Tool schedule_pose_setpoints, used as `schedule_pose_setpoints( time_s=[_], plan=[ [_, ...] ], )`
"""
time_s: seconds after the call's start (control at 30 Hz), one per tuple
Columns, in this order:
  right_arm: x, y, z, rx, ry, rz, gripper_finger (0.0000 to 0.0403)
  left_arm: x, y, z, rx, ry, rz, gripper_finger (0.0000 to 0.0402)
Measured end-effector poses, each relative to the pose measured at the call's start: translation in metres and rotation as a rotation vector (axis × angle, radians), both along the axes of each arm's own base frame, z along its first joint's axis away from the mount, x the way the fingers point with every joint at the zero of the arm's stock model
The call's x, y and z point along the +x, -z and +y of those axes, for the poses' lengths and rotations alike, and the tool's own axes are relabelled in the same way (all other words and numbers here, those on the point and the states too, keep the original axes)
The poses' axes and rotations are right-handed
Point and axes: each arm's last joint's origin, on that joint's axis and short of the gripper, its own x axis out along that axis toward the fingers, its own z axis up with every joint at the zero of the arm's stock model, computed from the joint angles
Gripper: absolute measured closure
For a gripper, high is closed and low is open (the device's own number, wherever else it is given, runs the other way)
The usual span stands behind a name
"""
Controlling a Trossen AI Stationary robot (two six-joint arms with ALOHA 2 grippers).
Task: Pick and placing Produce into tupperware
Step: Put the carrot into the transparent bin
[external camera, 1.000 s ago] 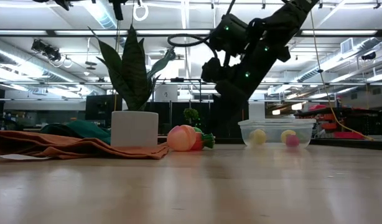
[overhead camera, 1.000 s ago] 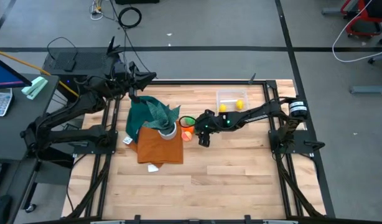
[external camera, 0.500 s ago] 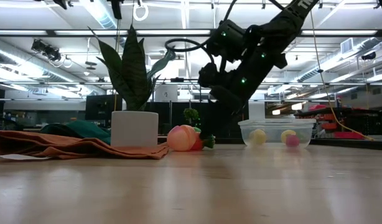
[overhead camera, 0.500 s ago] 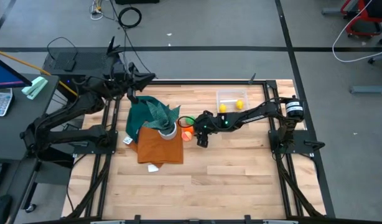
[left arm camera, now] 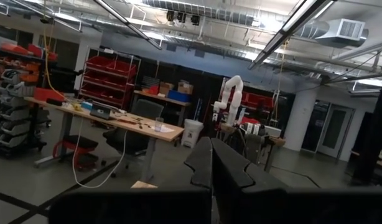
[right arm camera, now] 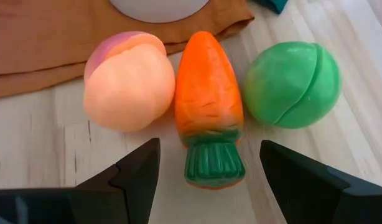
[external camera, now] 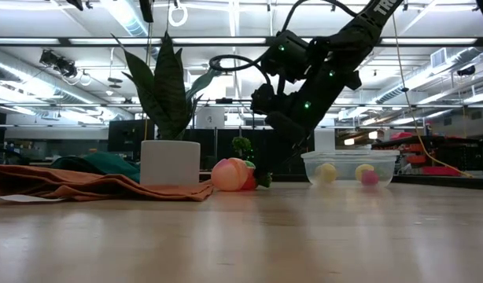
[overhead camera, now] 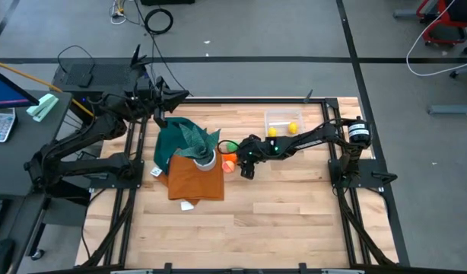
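Note:
I need to grab the carrot by its green leafy top point(right arm camera: 213, 163) next with my right gripper, so that I can pack it into the tupperware.
The clear tupperware point(overhead camera: 283, 122) stands near the table's far right edge with two yellow pieces of produce and a small pink one point(external camera: 370, 178) inside. A peach-coloured fruit point(right arm camera: 129, 81), an orange carrot point(right arm camera: 209, 106) and a green ball point(right arm camera: 292, 76) lie side by side on the wood next to the orange cloth. My right gripper point(right arm camera: 209, 152) is open and low, its fingers on either side of the carrot's green leafy end without touching it. In the high view it sits just right of the carrot point(overhead camera: 228, 161). My left gripper point(left arm camera: 211, 171) is shut, raised over the far left edge.
A spiky plant in a white pot point(overhead camera: 205, 158) stands on an orange cloth point(overhead camera: 194, 179), with a green cloth point(overhead camera: 173, 141) behind it, all just left of the produce. A white scrap point(overhead camera: 188, 204) lies nearer the near edge. Bare wood stretches across the near half.
My right gripper has moved a little toward the table's left, closing in on the carrot, and its arm has tipped lower over the produce. The produce and the tupperware have stayed in place.

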Motion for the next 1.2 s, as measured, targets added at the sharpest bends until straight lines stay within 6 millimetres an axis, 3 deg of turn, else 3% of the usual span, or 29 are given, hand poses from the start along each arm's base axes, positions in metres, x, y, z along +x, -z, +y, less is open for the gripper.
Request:
schedule_pose_setpoints(
  time_s=[0.97, 1.2],
  plan=[
    [0.0015, -0.0001, 0.0002, 0.056, -0.01, -0.023, 0.0169, -0.0001, -0.0001, -0.0002, 0.002, 0.006, 0.001, 0.0386],
    [0.0014, -0.0001, 0.0002, 0.056, -0.01, -0.022, 0.0196, -0.0001, -0.0001, -0.0002, 0.003, 0.006, 0.001, 0.0396]
  ],
)
